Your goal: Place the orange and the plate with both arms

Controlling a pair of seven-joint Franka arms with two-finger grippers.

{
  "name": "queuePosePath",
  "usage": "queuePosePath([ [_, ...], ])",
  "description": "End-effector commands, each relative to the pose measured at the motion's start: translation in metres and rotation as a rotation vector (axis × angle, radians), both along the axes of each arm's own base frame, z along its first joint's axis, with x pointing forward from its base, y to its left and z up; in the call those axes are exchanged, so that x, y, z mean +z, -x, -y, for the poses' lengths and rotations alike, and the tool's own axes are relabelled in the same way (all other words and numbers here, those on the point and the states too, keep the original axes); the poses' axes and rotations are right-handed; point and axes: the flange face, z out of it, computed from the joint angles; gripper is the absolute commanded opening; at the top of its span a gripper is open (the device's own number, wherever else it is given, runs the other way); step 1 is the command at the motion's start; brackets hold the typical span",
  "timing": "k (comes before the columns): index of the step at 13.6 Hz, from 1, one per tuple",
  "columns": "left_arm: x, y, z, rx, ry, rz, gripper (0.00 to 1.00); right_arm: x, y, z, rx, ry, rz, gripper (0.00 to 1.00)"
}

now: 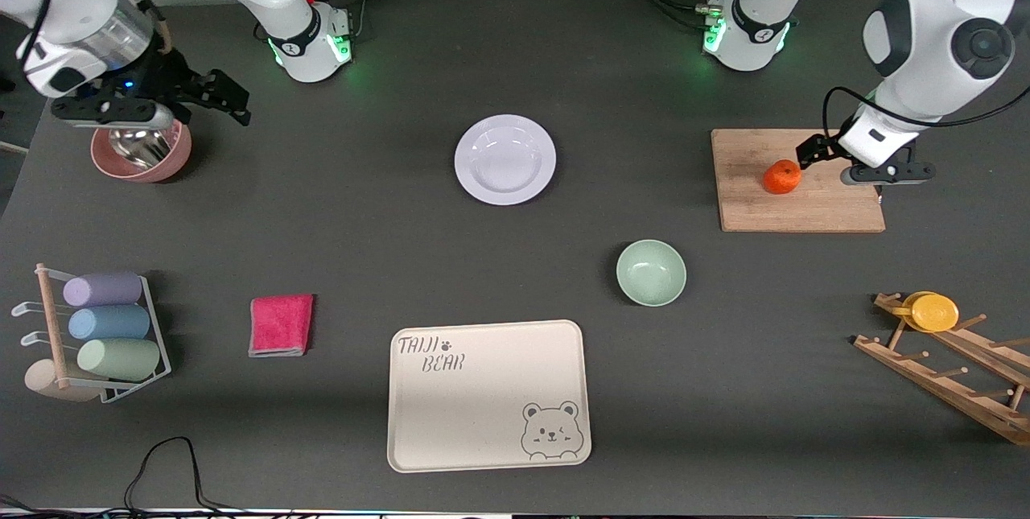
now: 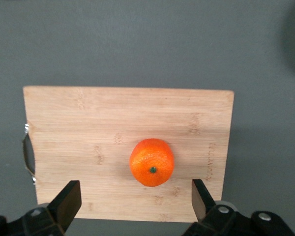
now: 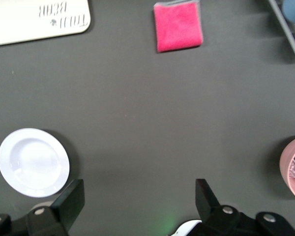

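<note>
The orange has to be placed with the plate (image 1: 505, 159), so the left gripper next needs to grab it around its round body (image 1: 782, 177).
The orange (image 1: 781, 176) sits on a wooden cutting board (image 1: 805, 209) toward the left arm's end of the table. My left gripper (image 1: 834, 160) hovers over the board's edge nearest the robot bases, open and empty. In the left wrist view the orange (image 2: 152, 162) lies just ahead of the left gripper (image 2: 135, 192), between the lines of its spread fingers. The pale lavender plate (image 1: 505, 159) lies alone near the table's middle and also shows in the right wrist view (image 3: 33, 162). My right gripper (image 1: 225, 97) hangs open and empty over bare table beside a pink bowl.
The pink bowl (image 1: 141, 150) holds a steel ladle. A mint-green bowl (image 1: 651, 272), a cream bear tray (image 1: 488, 395) and a pink cloth (image 1: 281, 325) lie nearer the front camera. A cup rack (image 1: 105, 334) and a wooden peg rack (image 1: 957, 374) with a yellow mug (image 1: 933, 311) stand at the table's two ends.
</note>
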Motion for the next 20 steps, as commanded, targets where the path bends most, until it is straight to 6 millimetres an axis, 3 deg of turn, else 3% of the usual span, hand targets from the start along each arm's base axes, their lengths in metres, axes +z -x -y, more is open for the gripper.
queuePosePath([
  [1, -0.026, 0.018, 0.001, 0.036, 0.031, 0.014, 1.00, -0.009, 0.019, -0.012, 0.011, -0.003, 0.008, 1.00],
  [7, -0.074, 0.035, 0.006, 0.031, 0.037, 0.032, 1.00, -0.026, 0.017, -0.016, 0.116, -0.095, -0.047, 1.00],
  [11, -0.117, 0.042, 0.009, 0.029, 0.050, 0.046, 1.00, -0.063, 0.014, 0.007, 0.118, -0.246, -0.075, 1.00],
  [14, -0.128, 0.044, 0.009, 0.018, 0.054, 0.048, 1.00, -0.101, 0.017, 0.022, 0.102, -0.365, -0.078, 1.00],
  [15, -0.128, 0.045, 0.009, 0.018, 0.054, 0.047, 0.91, -0.114, 0.019, 0.026, 0.114, -0.416, -0.072, 1.00],
  [20, -0.128, 0.045, 0.007, 0.023, 0.055, 0.041, 0.19, -0.194, 0.038, 0.029, 0.118, -0.601, -0.008, 1.00],
])
